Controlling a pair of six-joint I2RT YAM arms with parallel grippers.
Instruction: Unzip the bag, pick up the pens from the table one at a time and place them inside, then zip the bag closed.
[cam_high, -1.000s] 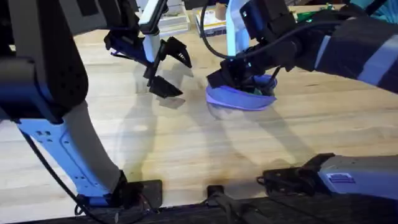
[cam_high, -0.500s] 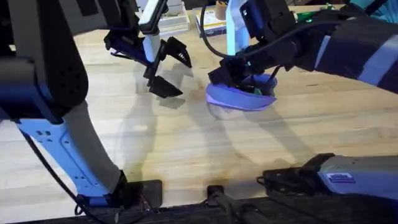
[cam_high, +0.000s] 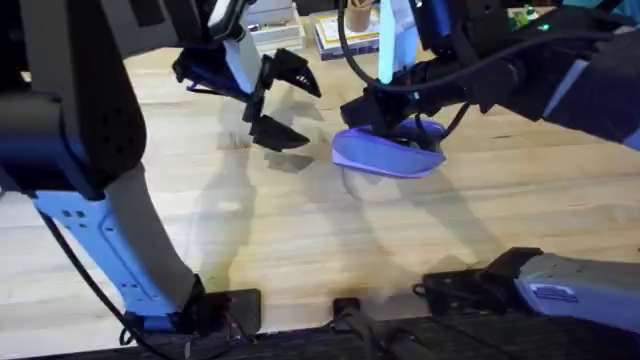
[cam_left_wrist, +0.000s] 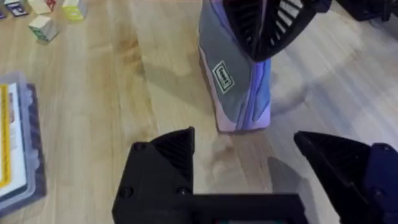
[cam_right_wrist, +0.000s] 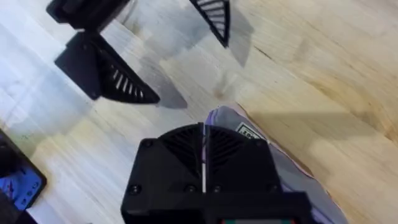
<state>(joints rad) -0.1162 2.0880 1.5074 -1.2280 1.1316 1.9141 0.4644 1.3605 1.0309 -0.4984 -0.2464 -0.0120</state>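
Note:
I should keep the lavender bag steady while the bag's zipper closes, so I should next grab the bag with my left gripper by the end with the label (cam_high: 342, 150) (cam_left_wrist: 241, 117).
The lavender bag (cam_high: 385, 152) lies on the table (cam_high: 300, 230) right of centre, and in the left wrist view the bag (cam_left_wrist: 236, 87) is seen end-on. My right gripper (cam_high: 372, 112) sits on the bag's left end, its fingers (cam_right_wrist: 202, 149) pressed together on the top of the fabric (cam_right_wrist: 252, 134). My left gripper (cam_high: 282, 105) hovers open just left of the bag, with nothing between its fingers (cam_left_wrist: 165, 155). The pens are out of view.
Books and boxes (cam_high: 275, 35) stand along the table's far edge. A clear plastic box (cam_left_wrist: 15, 149) and small blocks (cam_left_wrist: 43, 25) lie to one side of the left gripper. Bare wood stretches from the bag to the arm bases.
Both grippers have risen slightly. The right gripper stays shut on the bag's end, and the bag has barely moved.

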